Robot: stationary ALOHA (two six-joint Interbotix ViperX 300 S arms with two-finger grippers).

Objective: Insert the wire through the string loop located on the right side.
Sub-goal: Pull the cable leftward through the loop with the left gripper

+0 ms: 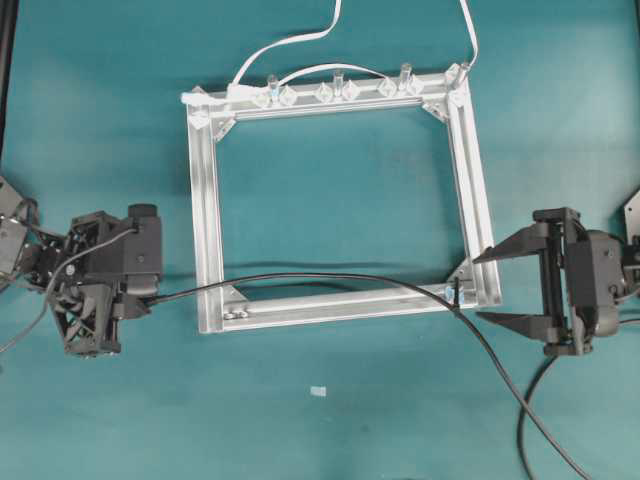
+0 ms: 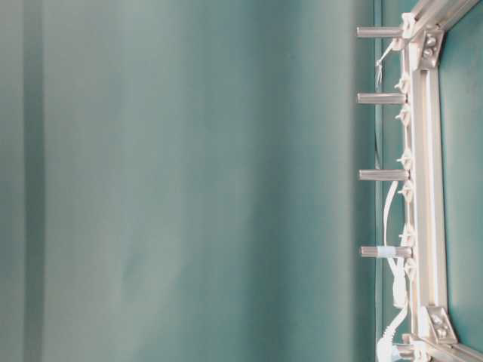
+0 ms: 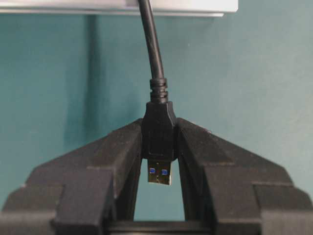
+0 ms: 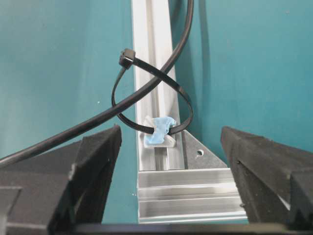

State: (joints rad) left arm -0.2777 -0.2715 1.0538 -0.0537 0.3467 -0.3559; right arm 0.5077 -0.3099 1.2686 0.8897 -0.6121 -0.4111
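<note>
The wire (image 1: 330, 277) runs through the string loop (image 1: 456, 293) and would remain threaded over the near bar, so it is time to open my left gripper now.
The wire (image 1: 330, 277) is a thin black cable. It runs from my left gripper (image 1: 148, 292) over the aluminium frame's near bar (image 1: 340, 306) and trails off to the lower right. In the left wrist view my left gripper (image 3: 159, 128) is shut on the wire's black plug (image 3: 159, 134), with the metal tip (image 3: 160, 172) pointing back between the fingers. The string loop (image 4: 146, 98) is a dark ring tied at a bluish fitting (image 4: 160, 130) on the frame's right near corner (image 1: 455, 292). The wire (image 4: 98, 120) passes through it. My right gripper (image 4: 170, 133) stands open just short of that corner (image 1: 477, 288), holding nothing.
The frame (image 1: 208, 220) lies flat on the teal table. Its far bar carries clear clips (image 1: 337, 92) and upright posts (image 2: 381, 175), with a white cable (image 1: 300, 42) draped along it. A small white scrap (image 1: 318, 391) lies in front of the frame.
</note>
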